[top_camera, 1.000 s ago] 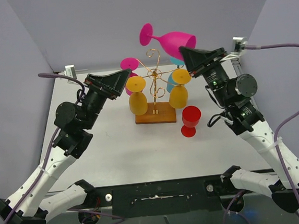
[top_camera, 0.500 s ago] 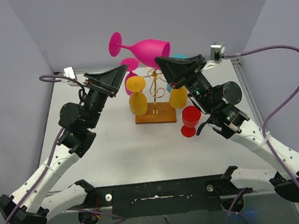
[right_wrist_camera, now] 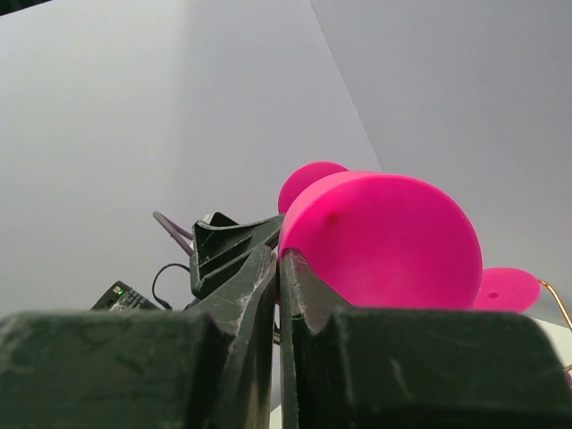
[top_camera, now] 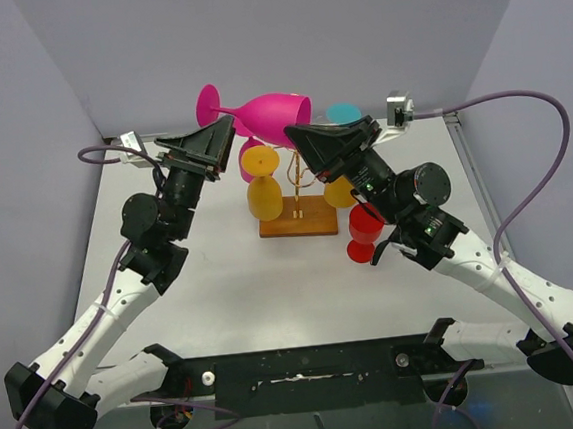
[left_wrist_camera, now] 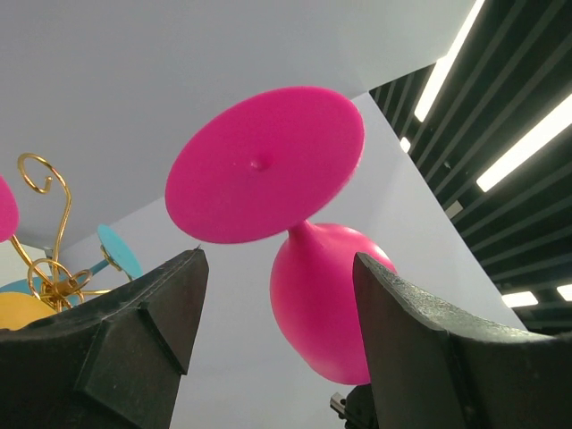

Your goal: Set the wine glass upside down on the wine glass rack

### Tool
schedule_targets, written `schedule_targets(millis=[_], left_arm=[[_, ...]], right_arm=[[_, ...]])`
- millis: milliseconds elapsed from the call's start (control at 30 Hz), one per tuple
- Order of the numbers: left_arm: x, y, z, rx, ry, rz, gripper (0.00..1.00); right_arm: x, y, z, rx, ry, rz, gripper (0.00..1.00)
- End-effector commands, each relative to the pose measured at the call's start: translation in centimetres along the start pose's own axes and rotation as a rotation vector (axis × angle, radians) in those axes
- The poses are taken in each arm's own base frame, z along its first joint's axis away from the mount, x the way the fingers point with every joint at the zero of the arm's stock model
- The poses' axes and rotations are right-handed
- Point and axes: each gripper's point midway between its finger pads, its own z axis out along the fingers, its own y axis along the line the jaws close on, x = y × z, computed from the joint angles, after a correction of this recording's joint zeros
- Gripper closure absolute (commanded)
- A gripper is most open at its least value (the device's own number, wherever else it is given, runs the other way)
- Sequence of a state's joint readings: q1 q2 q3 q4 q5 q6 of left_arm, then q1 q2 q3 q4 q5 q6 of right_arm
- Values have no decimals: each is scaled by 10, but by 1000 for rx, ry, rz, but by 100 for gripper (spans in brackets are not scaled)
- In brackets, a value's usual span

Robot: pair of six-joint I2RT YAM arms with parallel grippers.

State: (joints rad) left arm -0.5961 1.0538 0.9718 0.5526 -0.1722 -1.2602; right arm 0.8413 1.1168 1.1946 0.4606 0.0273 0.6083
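The wine glass's round foot has to stay free to hang on the rack, so the robot's left gripper should next grab the pink wine glass [top_camera: 270,115] by its stem, under the foot.
My right gripper [top_camera: 296,133] is shut on the rim of a pink wine glass [top_camera: 270,115] and holds it on its side, high above the wine glass rack [top_camera: 300,165], foot pointing left. In the right wrist view the fingers [right_wrist_camera: 259,277] pinch the bowl wall [right_wrist_camera: 384,237]. My left gripper [top_camera: 224,138] is open just below the glass's stem and foot. In the left wrist view the foot [left_wrist_camera: 265,165] and bowl [left_wrist_camera: 329,304] float beyond my open gripper [left_wrist_camera: 277,304], apart from both fingers. The rack is gold wire on a brown wooden base [top_camera: 298,223].
Two yellow glasses [top_camera: 262,183] [top_camera: 341,190] hang upside down on the rack, with a teal one [top_camera: 343,115] and another pink one [top_camera: 249,150] behind. A red glass [top_camera: 365,230] stands upright on the table right of the base. Grey walls close the back and sides.
My right arm has carried the pink glass left and lower, from the back right to above the rack. My left gripper has sunk a little and tilted up towards the glass's foot.
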Motion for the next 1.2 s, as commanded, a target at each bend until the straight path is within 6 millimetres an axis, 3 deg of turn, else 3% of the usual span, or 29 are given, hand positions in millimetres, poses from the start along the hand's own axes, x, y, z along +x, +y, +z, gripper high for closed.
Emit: schedule_targets(millis=[0,100,433,667,933,1067,1167], left_arm=[[-15,-28,2,102,-50,-54,36],[-18,-30,1,114,-61,-59,39],[-24,-40,0,160,-85,-65,61],[-23,-42,1,177,-85,-65,68],[-22,-43,1,190,-85,-55,86],[-22,-45,1,202,-85,-22,100],[-22,-43,2,196,-85,-5,100]], right_arm=[[-15,22,-1,-82,-49,23,100],[-9,24,-2,-97,-32,26,100],[11,24,-10,-120,23,57,100],[24,28,-19,-157,74,59,100],[33,29,-25,-174,110,67,100],[34,27,-28,-160,112,68,100],[32,24,-29,-138,108,67,89]])
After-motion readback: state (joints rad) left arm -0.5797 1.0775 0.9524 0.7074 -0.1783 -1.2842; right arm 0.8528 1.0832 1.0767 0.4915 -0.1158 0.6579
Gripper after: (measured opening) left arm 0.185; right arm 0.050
